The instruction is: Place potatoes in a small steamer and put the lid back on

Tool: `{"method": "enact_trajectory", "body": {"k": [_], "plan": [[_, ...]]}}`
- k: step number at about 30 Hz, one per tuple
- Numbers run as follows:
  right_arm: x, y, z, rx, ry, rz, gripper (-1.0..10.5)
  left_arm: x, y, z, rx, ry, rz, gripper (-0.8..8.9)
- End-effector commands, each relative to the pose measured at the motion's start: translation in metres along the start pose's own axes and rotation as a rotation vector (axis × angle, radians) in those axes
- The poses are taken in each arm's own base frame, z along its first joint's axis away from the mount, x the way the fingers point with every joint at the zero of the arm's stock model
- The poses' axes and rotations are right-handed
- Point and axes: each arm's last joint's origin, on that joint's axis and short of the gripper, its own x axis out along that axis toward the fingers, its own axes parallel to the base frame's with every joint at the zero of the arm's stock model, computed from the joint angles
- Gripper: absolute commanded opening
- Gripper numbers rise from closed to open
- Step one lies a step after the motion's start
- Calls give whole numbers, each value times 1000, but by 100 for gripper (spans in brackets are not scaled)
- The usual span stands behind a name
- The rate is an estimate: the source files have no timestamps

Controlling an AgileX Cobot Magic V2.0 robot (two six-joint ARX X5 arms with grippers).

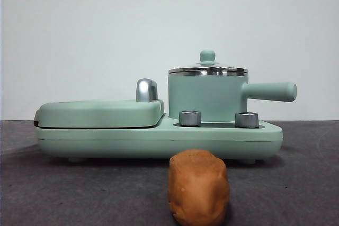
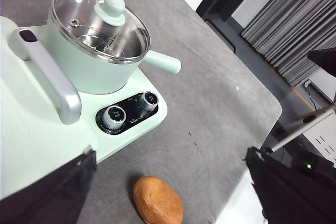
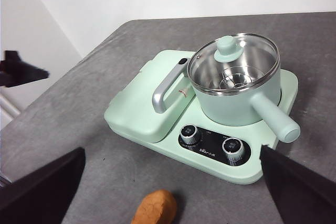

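The lid's glass disc is too wide for my fingers, so my left gripper will next grab the lid by its narrow mint-green knob.
The orange-brown potato lies on the grey table in front of the appliance, near the knobs; it also shows in the left wrist view and the right wrist view. The mint-green steamer pot stands on the right end of the base, handle pointing right. The glass lid sits on the pot; a steel rack shows through it. My left gripper and right gripper hang high above the table, both open and empty, out of the front view.
The closed flat griddle cover with a steel handle fills the left of the base. Two steel knobs face the front. The table edge drops off beyond the pot's side.
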Motion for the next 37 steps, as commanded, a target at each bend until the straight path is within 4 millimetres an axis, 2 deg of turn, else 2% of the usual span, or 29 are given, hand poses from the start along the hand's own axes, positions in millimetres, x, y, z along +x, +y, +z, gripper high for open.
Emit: {"method": "enact_trajectory", "body": {"k": [1,9,14,17,23,29,32,37], "plan": [[-1,2,3,4,-10,3,547,12,3,16,10,12,1,463],[-1,2,4,4,-11,1,546,66,8,61,81,95,40,459],[-1,2,4,6,-11,1,546,109,6,92,156,145,76,459],[-1,2,4,6,-11,1,546,138,7,103,198,174,90,458],[-1,2,4,9,-11,1,546,195,13,108,300,187,133,432],[-1,2,4,9,-11,1,546,238,20,103,385,103,167,432],[-1,2,4,9,-11,1,546,254,24,100,415,69,173,432],[-1,2,4,9,-11,1,546,267,31,97,427,39,176,432]]}}
